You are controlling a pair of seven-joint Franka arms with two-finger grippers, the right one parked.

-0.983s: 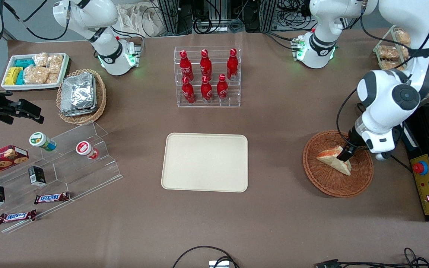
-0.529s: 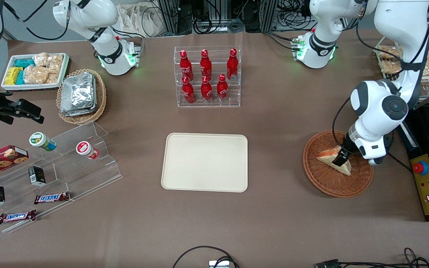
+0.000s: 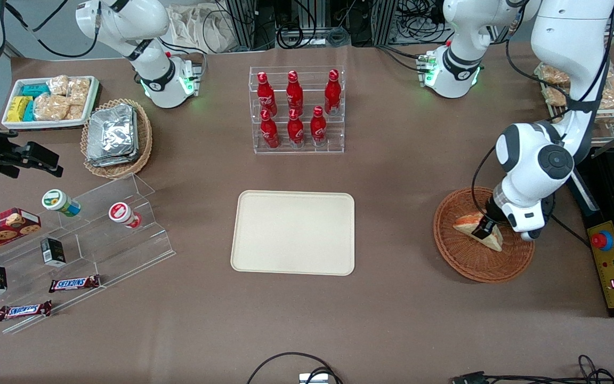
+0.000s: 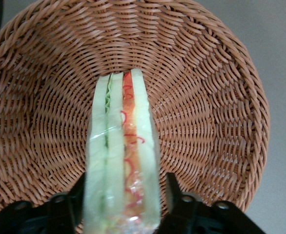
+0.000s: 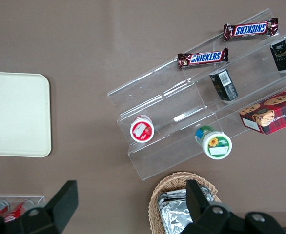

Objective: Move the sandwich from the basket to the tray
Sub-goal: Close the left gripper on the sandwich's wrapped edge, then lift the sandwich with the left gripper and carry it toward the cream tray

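The robot's left gripper should carry the sandwich from the wicker basket to the cream tray, so it should first grab the sandwich by its narrow end.
The sandwich, a clear-wrapped white wedge with orange-red and green filling, lies in the round brown wicker basket toward the working arm's end of the table. My left gripper is down in the basket, open, with one black finger on each side of the sandwich. In the left wrist view the sandwich stands on edge between the fingers of the gripper, with the basket's weave around it. A narrow gap shows at one finger. The cream tray lies empty mid-table and also shows in the right wrist view.
A clear rack of red bottles stands farther from the camera than the tray. A yellow control box with a red button lies beside the basket. A wire rack of snack packets stands at the table's edge. Clear stepped shelves hold snacks toward the parked arm's end.
The left arm has shifted toward the tray's side and lowered, bringing the gripper deeper over the sandwich. The sandwich and basket have not moved.
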